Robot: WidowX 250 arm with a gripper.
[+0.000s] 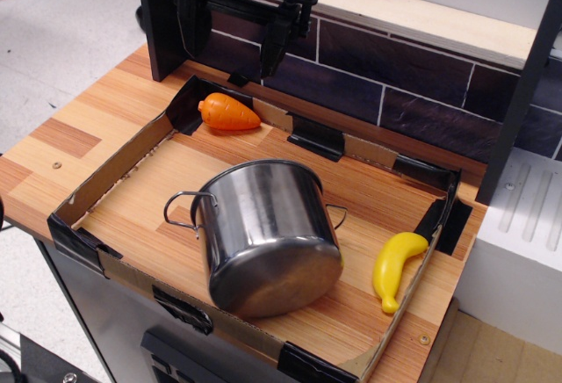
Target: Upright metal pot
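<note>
My gripper grabs the metal pot by its wire loop handle [182, 211] next, to set it upright on the pot's flat base [279, 279].
The metal pot [268, 234] is large and shiny. It lies on its side in the middle of the cardboard-edged tray [114, 168], with its flat base toward the front and its opening toward the back wall. Its two wire loop handles stick out left and right near the rim. My black gripper [231, 45] hangs above the back left of the tray, over the toy carrot [228, 112] and well behind the pot. Its fingers [274, 45] are spread apart and hold nothing.
An orange toy carrot lies in the tray's back left corner. A yellow toy banana [394, 268] lies at the right edge. A dark tiled wall [386, 84] runs behind, a black post [518, 93] stands at right, and a white sink unit [527, 216] is beyond it.
</note>
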